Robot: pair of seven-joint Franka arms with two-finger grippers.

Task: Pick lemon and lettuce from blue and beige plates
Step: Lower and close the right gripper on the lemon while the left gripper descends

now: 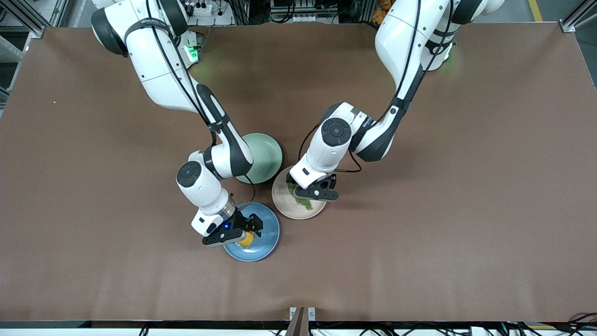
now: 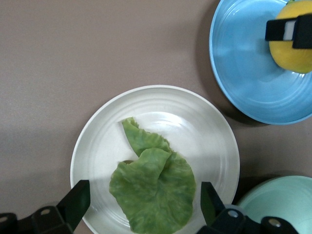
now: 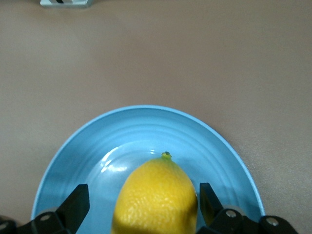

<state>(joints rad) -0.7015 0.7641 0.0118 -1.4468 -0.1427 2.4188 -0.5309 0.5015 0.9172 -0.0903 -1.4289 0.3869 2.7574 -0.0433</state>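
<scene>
My right gripper should grab the lemon by its plump middle point(image 1: 245, 238) point(image 3: 154, 204) next, to pick it from the blue plate.
The lemon point(image 1: 246, 239) lies on the blue plate point(image 1: 266, 242), near the front camera. My right gripper point(image 1: 233, 232) is down over it, open, with a finger on either side of the lemon point(image 3: 156, 200) in the right wrist view, above the blue plate point(image 3: 146, 126). The lettuce point(image 1: 301, 200) lies on the beige plate point(image 1: 284, 205), toward the left arm's end. My left gripper point(image 1: 313, 192) hangs low over it, open, its fingers straddling the leaf point(image 2: 153, 192) on the beige plate point(image 2: 195, 122).
A pale mint-green plate point(image 1: 266, 154) sits farther from the front camera, partly under the right arm; it also shows in the left wrist view point(image 2: 278, 204). A small metal bracket point(image 1: 302, 313) is at the table's near edge. Bare brown table surrounds the plates.
</scene>
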